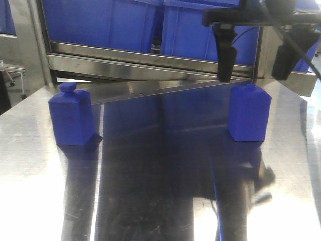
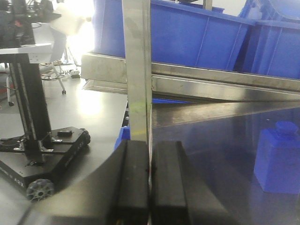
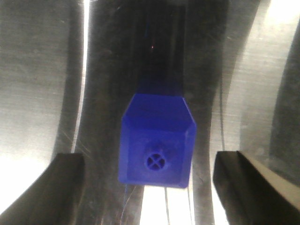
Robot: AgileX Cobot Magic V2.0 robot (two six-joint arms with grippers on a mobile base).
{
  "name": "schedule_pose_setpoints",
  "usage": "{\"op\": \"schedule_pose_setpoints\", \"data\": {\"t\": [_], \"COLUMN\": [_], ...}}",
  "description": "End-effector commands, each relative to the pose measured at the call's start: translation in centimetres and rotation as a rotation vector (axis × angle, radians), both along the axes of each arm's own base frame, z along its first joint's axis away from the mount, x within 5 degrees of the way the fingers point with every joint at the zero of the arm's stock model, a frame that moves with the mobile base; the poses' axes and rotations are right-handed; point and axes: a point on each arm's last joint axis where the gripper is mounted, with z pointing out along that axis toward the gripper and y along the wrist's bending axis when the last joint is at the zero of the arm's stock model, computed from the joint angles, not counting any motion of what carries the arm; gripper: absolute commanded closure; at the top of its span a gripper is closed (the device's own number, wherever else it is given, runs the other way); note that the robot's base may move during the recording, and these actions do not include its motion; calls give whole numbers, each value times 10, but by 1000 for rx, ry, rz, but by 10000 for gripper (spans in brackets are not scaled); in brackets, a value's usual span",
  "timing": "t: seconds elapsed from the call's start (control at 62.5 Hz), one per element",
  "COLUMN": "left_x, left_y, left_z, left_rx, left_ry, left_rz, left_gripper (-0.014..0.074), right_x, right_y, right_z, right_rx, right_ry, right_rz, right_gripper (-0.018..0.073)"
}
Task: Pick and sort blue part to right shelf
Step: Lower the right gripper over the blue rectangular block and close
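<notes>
The right gripper picks up the blue part by its flat-sided body (image 1: 248, 115) next, to sort it to the shelf with its nub (image 1: 250, 88) free.
The blue part (image 1: 249, 113) stands upright on the steel table at the right, boxy with a small nub on top. My right gripper (image 1: 256, 63) hangs open just above it, one finger on each side. In the right wrist view the blue part (image 3: 157, 145) sits centred between the two black fingers (image 3: 51, 187), untouched by either of them. Behind the table rises the shelf (image 1: 150, 57), with a steel front rail and blue bins (image 1: 100, 20). My left gripper (image 2: 150, 183) is shut on nothing, raised well above the table and pointing roughly sideways.
A second blue block (image 1: 70, 118) with a wide knob cap stands at the table's left; it shows as the knobbed block (image 2: 279, 159) in the left wrist view. An upright steel post (image 2: 138, 70) rises just ahead of the left gripper. A black wheeled stand (image 2: 33, 154) is on the floor at left.
</notes>
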Motion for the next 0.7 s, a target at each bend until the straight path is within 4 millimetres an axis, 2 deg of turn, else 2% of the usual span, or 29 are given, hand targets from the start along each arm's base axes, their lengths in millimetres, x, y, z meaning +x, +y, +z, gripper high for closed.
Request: {"op": "schedule_pose_setpoints", "data": {"t": [0.0, 0.336, 0.688], "left_x": [-1, -1, -1], "left_y": [0, 0, 0], "left_z": [1, 1, 1], "left_rx": [-20, -20, -20], "left_ry": [-83, -83, -83], "left_rz": [-3, -3, -3], "left_gripper": [472, 472, 472], "right_x": [-2, 11, 15], "right_y": [-1, 4, 7], "right_z": [24, -3, -14], "right_rx": [21, 7, 12], "right_ry": [-74, -23, 1], "right_rz": [-2, -26, -44], "right_gripper": [-64, -64, -57]}}
